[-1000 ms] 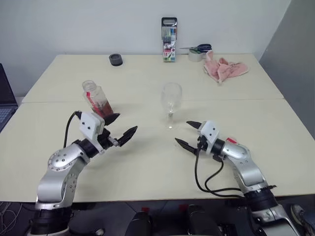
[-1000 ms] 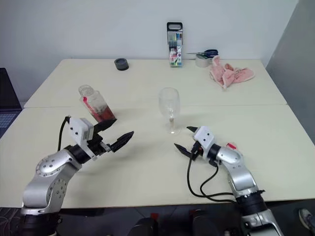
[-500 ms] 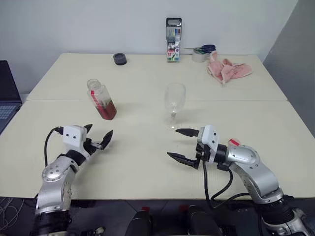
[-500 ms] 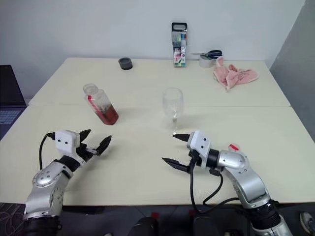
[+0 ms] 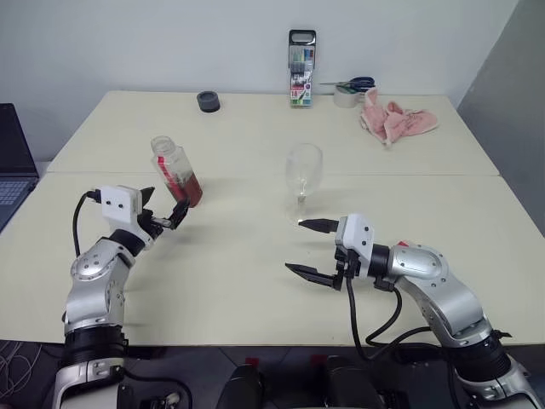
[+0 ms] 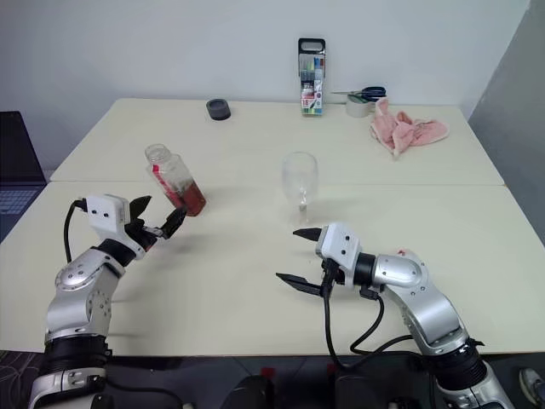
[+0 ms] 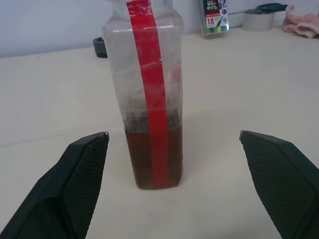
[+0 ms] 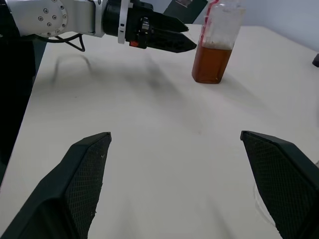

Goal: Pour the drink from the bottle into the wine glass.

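Observation:
My fingers are still short of the bottle's sides, so my left gripper has to move about 5 cm outward, toward the bottle, before it closes on it.
The bottle stands uncapped on the left of the table, with a red strip down its side. The reddish-brown drink fills its lower third. My left gripper is open and level just in front of the bottle, its fingers apart, still short of the bottle's sides and not touching it. The wine glass stands upright at the table's middle and looks empty. My right gripper is open, pointing left, a short way nearer than the glass and holding nothing.
Along the far edge are a black round object, an upright marker case, a tape roll with scissors, and a pink cloth. A laptop sits off the table's left side.
The view has shifted. My left gripper has swung outward and forward and now faces the bottle. My right gripper has drawn back slightly from the glass and turned more to the left. Both stay open.

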Motion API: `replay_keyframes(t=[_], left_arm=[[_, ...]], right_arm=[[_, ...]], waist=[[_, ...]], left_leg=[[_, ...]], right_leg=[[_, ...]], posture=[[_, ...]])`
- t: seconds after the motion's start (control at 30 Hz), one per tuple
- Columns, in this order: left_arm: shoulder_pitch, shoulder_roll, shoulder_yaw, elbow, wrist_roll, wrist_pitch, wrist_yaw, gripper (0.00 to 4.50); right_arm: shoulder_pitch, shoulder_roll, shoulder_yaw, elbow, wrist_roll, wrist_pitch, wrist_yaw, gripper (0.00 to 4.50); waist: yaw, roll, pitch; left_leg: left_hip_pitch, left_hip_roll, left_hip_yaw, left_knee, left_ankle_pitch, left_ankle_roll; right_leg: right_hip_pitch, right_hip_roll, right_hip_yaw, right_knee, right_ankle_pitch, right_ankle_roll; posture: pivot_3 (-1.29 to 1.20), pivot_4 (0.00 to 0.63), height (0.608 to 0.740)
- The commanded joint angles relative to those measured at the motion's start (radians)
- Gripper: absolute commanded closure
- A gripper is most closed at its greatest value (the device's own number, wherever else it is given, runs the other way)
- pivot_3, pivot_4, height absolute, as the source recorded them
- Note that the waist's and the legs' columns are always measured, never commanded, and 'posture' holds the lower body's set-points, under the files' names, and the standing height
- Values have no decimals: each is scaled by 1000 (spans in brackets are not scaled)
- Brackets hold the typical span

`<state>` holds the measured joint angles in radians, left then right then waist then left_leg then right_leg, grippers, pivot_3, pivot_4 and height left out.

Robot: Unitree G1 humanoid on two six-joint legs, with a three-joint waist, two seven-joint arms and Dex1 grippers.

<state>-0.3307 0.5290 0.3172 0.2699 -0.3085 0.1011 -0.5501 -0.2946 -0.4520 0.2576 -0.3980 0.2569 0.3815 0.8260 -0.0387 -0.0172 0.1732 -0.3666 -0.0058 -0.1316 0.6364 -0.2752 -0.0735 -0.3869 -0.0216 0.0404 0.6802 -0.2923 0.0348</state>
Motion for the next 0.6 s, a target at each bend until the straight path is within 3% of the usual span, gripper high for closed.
replay_keyframes(t=[0.03, 0.6], left_arm=[[-30, 22, 1, 11, 20, -11, 20, 0], [-182, 53, -46, 164, 65, -4, -5, 0]], right_arm=[[-16, -2, -12, -45, 12, 3, -8, 63], [-69, 5, -14, -63, 26, 41, -9, 63]], waist=[[0, 0, 0], [0, -3, 2]], left_leg=[[0, 0, 0, 0, 0, 0], [0, 0, 0, 0, 0, 0]], right_leg=[[0, 0, 0, 0, 0, 0], [0, 0, 0, 0, 0, 0]], posture=[[0, 150, 740], [0, 150, 740]])
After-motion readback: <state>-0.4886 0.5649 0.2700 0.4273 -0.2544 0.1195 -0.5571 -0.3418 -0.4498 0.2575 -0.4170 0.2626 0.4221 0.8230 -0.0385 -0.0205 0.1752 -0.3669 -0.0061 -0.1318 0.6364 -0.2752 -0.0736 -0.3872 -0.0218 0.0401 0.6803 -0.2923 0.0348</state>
